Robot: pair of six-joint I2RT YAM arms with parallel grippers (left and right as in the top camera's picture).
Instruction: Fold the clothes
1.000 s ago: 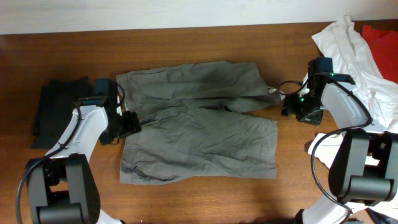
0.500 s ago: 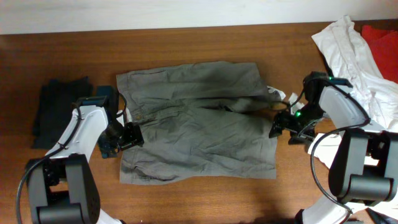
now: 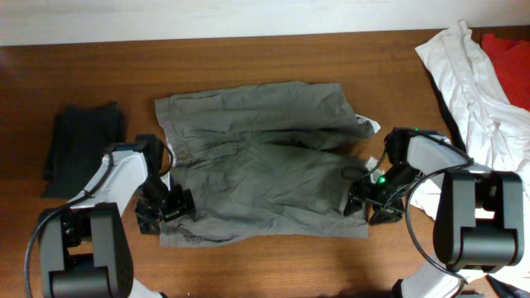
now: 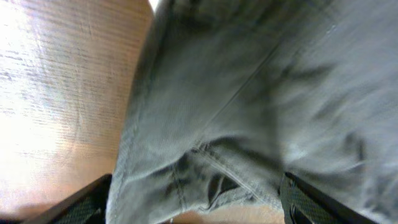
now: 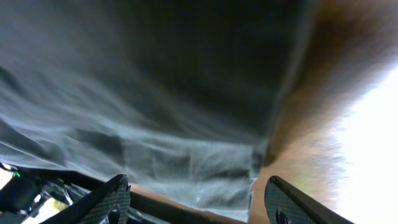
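I should move my right gripper about 4 cm back toward my base and about 3 cm to the left, to the shorts' front corner, before closing on their hem: its fingers stop short of that corner in the overhead view.
The grey-olive shorts [image 3: 265, 165] lie spread flat in the middle of the wooden table. My left gripper [image 3: 170, 205] is open over the shorts' left edge near the front corner; in the left wrist view the waist fabric and seams [image 4: 236, 112] fill the space between its fingers [image 4: 193, 208]. My right gripper [image 3: 358, 201] is open at the shorts' right hem near the front corner; in the right wrist view the hem [image 5: 186, 124] lies between its fingers [image 5: 196, 202]. Neither holds fabric.
A folded dark garment [image 3: 79, 149] lies at the left of the table. A heap of white cloth [image 3: 476, 83] and a red garment [image 3: 507, 45] lie at the back right. The table's front edge runs just below the shorts.
Both grippers moved toward the front of the table along the shorts' side edges, the left one down the left edge, the right one from beside the upper leg down to the lower hem.
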